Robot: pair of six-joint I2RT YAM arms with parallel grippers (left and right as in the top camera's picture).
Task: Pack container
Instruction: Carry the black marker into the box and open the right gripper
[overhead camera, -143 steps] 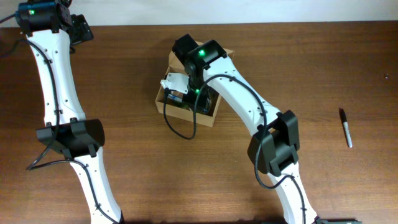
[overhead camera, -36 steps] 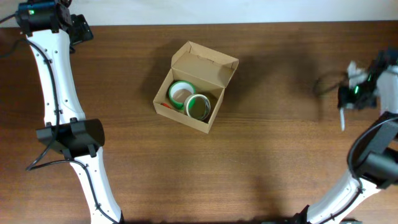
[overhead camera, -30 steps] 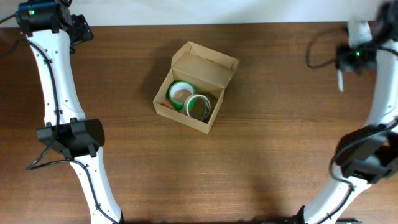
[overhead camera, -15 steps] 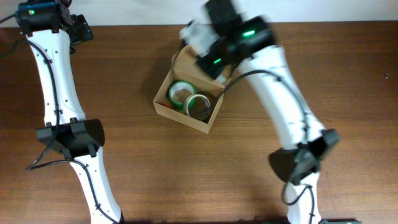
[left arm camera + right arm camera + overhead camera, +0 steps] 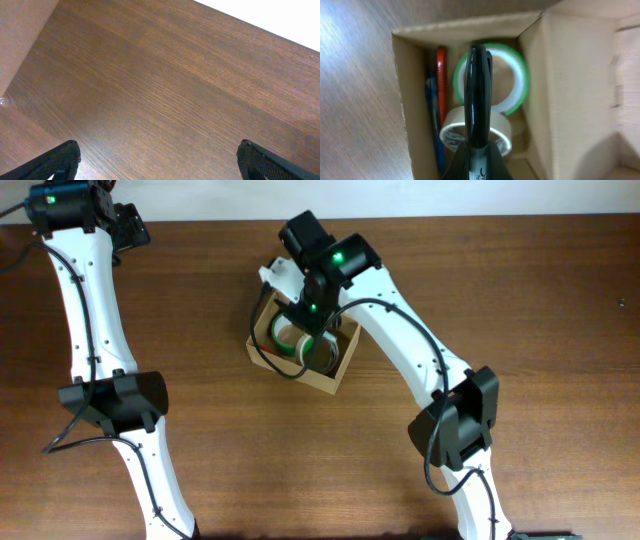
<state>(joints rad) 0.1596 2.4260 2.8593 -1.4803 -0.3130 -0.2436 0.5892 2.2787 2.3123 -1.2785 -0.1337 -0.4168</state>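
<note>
My right gripper should keep hold of the black marker [image 5: 477, 95], lower about 7 cm and move about 5 cm back toward my base to line up with the pens' part of the container; opening now would land it across the tape rolls below.
The container [image 5: 325, 378], a tan cardboard box with its flap lid open, sits mid-table. In the right wrist view the container [image 5: 560, 75] holds a green tape roll [image 5: 520, 75], a pale tape roll [image 5: 449, 134], a red pen [image 5: 441, 65] and a blue pen [image 5: 432, 115]. My right gripper [image 5: 479, 150] is shut on a black marker [image 5: 477, 95] that hangs just above the rolls. From overhead the right gripper [image 5: 303, 318] covers much of the box. My left gripper [image 5: 160, 160] is open over bare wood, far from the box, at the table's back left corner [image 5: 125, 228].
Brown wooden table [image 5: 520, 300] all round the box. The right arm [image 5: 400, 340] stretches from the front right across to the box. The left arm [image 5: 95, 330] runs along the left edge.
The right arm has swung from the table's far right, carrying the black marker, to a spot over the open box. The left arm has not moved.
</note>
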